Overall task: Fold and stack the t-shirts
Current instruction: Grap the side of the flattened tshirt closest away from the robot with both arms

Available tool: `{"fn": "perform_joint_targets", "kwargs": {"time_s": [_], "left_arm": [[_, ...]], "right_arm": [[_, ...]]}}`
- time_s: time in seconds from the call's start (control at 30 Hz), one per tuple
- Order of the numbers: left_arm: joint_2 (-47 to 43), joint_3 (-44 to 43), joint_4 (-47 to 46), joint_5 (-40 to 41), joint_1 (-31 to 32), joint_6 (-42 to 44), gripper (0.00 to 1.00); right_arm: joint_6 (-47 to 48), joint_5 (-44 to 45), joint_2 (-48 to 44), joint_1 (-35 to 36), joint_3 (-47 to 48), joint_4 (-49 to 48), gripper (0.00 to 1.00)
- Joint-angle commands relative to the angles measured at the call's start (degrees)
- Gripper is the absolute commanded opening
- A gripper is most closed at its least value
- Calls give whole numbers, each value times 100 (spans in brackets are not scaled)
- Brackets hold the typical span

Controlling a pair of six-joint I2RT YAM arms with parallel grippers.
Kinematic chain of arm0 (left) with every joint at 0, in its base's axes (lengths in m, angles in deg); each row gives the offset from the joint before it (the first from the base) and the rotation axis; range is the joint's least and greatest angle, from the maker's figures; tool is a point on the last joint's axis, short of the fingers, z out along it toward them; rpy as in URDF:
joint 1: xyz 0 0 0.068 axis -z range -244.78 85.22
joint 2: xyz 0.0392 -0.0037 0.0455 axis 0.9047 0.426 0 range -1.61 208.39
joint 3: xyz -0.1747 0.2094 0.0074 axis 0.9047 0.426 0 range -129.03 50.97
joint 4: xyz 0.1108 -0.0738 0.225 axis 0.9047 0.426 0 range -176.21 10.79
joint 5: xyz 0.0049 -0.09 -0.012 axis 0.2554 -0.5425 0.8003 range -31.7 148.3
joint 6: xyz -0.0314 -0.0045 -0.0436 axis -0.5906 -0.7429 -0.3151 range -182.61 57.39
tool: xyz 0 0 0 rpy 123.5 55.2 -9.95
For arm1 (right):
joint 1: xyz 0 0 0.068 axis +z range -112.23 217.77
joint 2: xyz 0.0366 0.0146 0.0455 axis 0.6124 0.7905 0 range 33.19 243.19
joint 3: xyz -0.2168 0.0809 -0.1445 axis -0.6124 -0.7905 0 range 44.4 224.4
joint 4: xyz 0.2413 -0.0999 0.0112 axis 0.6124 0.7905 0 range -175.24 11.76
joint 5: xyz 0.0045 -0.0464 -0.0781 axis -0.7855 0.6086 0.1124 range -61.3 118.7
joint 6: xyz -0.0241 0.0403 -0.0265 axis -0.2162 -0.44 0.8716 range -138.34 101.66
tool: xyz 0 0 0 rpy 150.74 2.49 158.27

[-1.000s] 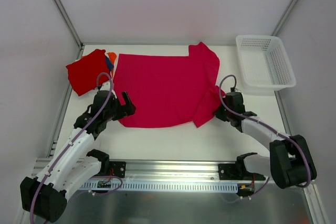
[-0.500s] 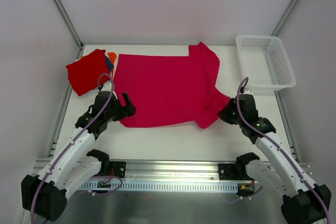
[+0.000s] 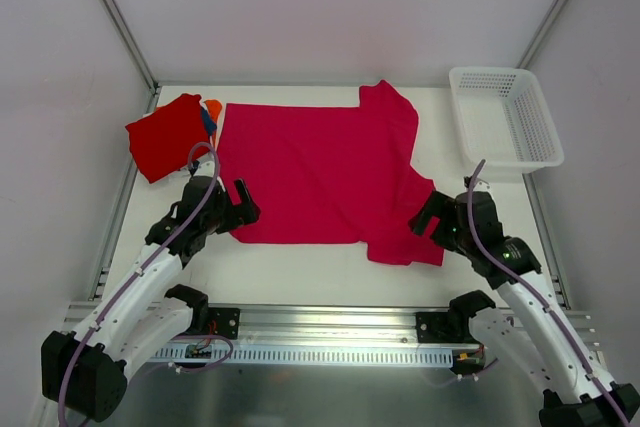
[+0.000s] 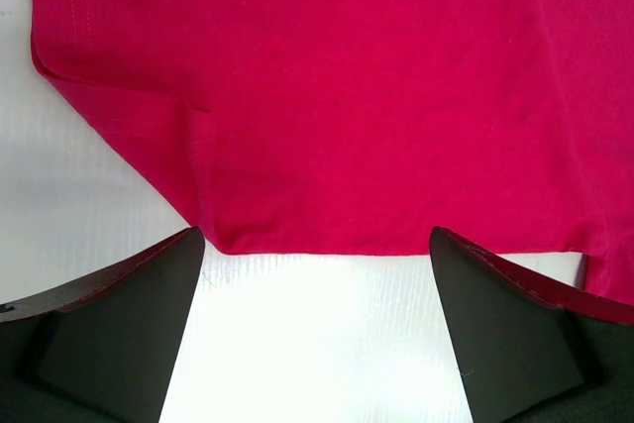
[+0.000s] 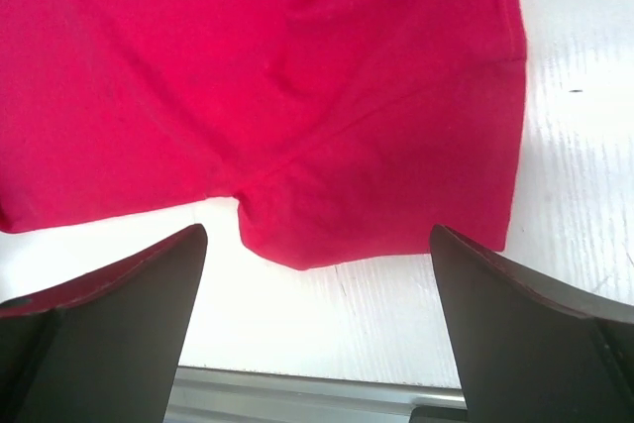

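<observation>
My right gripper picks up the magenta-pink t-shirt's sleeve by its near edge next, to fold that near side over the shirt.
A magenta-pink t-shirt lies spread flat across the middle of the table, its right sleeve laid out toward the near right. My left gripper stands open at the shirt's near-left corner; in the left wrist view the shirt's hem lies just beyond my left gripper, with bare table between the fingers. My right gripper is open beside the sleeve, holding nothing; the right wrist view shows the sleeve's edge in front of my right gripper. A folded red t-shirt lies at the far left on orange and blue cloth.
A white mesh basket stands at the far right corner. The aluminium rail with both arm bases runs along the near edge. Frame posts rise at the back corners.
My right gripper has opened and let go of the sleeve after drawing it toward the near right; the sleeve now lies flat. The right arm swung back. The left arm stayed put.
</observation>
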Motion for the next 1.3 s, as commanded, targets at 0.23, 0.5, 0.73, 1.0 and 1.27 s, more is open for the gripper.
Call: {"fn": "perform_joint_targets", "kwargs": {"time_s": [0.23, 0.5, 0.73, 1.0, 1.27], "left_arm": [[41, 70, -192, 54, 91, -56, 99], [199, 114, -307, 54, 117, -117, 99], [235, 123, -350, 36, 143, -117, 99], [94, 219, -350, 45, 143, -47, 99], [15, 333, -333, -78, 152, -47, 99]], "right_arm": [[-507, 348, -1045, 412, -787, 711, 99], [-1535, -2, -1997, 1018, -2115, 256, 99], [-1870, 208, -882, 1792, -2317, -870, 98], [-1695, 551, 437, 1907, -2195, -1838, 94], [-1615, 876, 439, 1916, -2159, -1698, 55]]}}
